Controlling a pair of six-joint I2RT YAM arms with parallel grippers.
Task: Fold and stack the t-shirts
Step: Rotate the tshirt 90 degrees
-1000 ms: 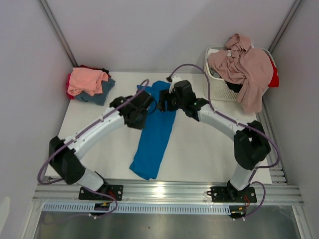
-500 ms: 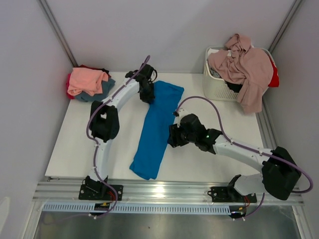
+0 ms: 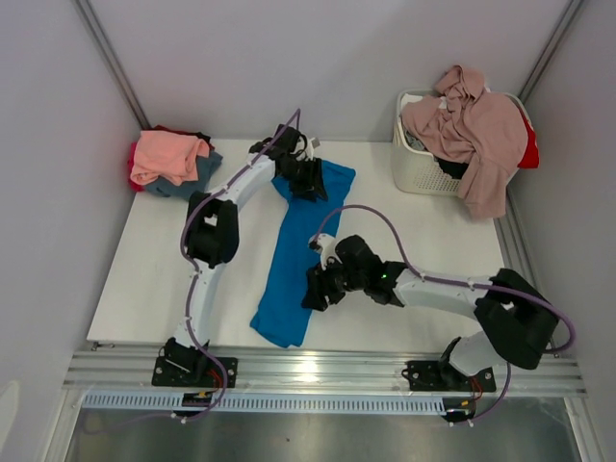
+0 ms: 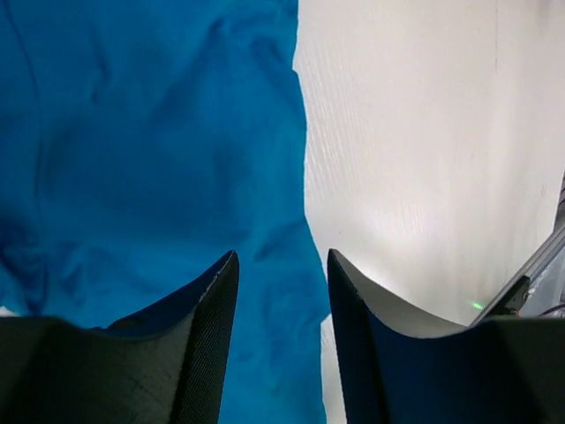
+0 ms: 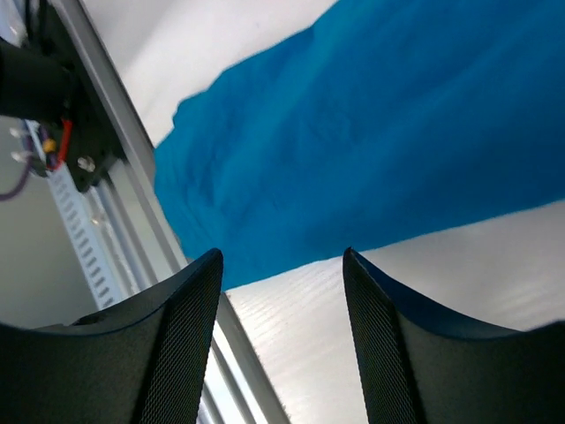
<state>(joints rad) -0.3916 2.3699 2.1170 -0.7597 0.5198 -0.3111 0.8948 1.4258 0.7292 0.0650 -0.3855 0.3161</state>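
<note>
My left gripper should next grab the bright blue t-shirt's long side edge near its far end, to straighten the t-shirt for folding.
A bright blue t-shirt (image 3: 303,245) lies folded into a long strip down the middle of the table; it fills the upper left of the left wrist view (image 4: 150,150) and the top of the right wrist view (image 5: 388,124). My left gripper (image 3: 310,179) is open and empty over the shirt's far end (image 4: 281,265). My right gripper (image 3: 314,294) is open and empty just right of the shirt's near end (image 5: 282,261). A stack of salmon pink (image 3: 168,154), slate blue-grey (image 3: 195,178) and red shirts sits at the far left.
A white slatted basket (image 3: 416,162) stands at the far right, with a dusty mauve-pink shirt (image 3: 476,130) draped over it and red and black cloth beneath. The table's metal front rail (image 3: 318,371) runs along the near edge.
My left gripper moved from the shirt's far left edge rightward onto its far end. My right gripper moved nearer and left, down beside the shirt's near end.
</note>
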